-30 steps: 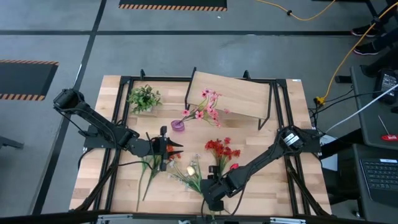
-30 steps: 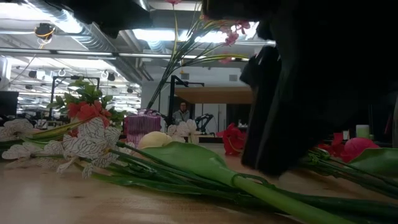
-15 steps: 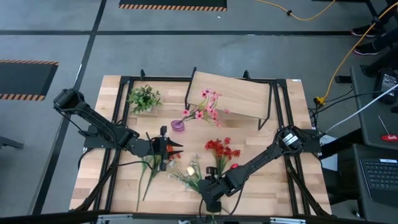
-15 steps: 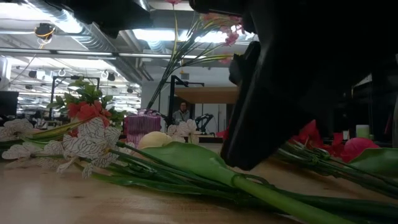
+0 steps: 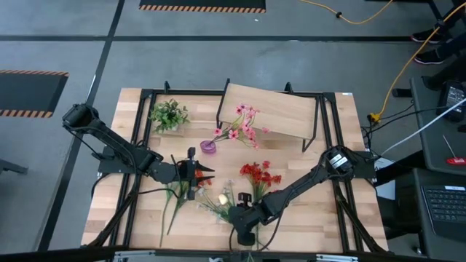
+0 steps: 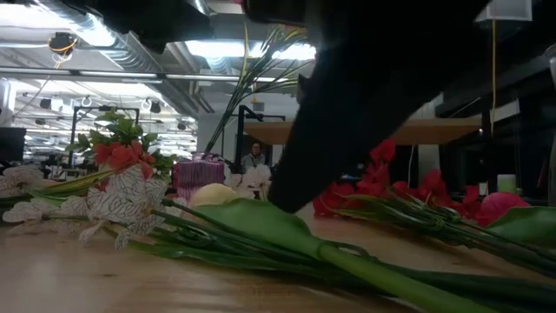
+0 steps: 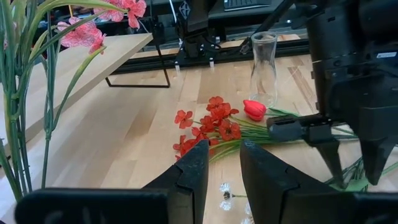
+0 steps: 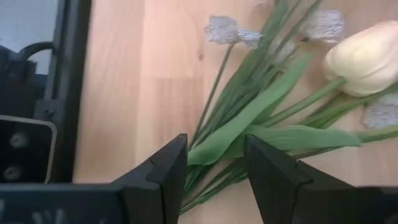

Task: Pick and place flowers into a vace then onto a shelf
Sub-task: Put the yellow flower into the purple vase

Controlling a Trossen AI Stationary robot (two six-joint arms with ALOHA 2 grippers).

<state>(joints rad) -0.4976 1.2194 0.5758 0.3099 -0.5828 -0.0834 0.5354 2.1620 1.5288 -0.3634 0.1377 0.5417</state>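
Note:
I need to grab the cream tulip by its leafy stem (image 8: 216, 159) with my right gripper next, so that it can stand in the purple vase.
Loose flowers lie flat on the table: a red bunch (image 5: 258, 175) and white ones with a cream tulip (image 8: 367, 59) and green stems (image 5: 222, 202). Pink flowers (image 5: 244, 124) stand in a small purple vase (image 5: 209, 146) in front of the shelf (image 5: 273, 110). A clear glass vase (image 7: 263, 62) stands upright past the red bunch. My right gripper (image 5: 242, 227) (image 8: 216, 168) is open, low over the white flowers' stems and leaf (image 8: 249, 127), one finger on either side of them. My left gripper (image 5: 207, 175) (image 7: 225, 168) is open, left of the red bunch, with nothing between its fingers.
A small leafy green plant (image 5: 169, 115) stands at the far left of the table. Black frame rails (image 5: 142, 145) run along both sides. The table's near edge and its black frame (image 8: 68, 93) lie close beside my right gripper. Bare wood shows between the red bunch and the shelf.
My right gripper has moved toward the table's left along the near edge, from beside the red bunch to over the white flowers' stems. In the low view its dark bulk has shifted left and uncovered the red blooms. The flowers and my left arm have kept still.

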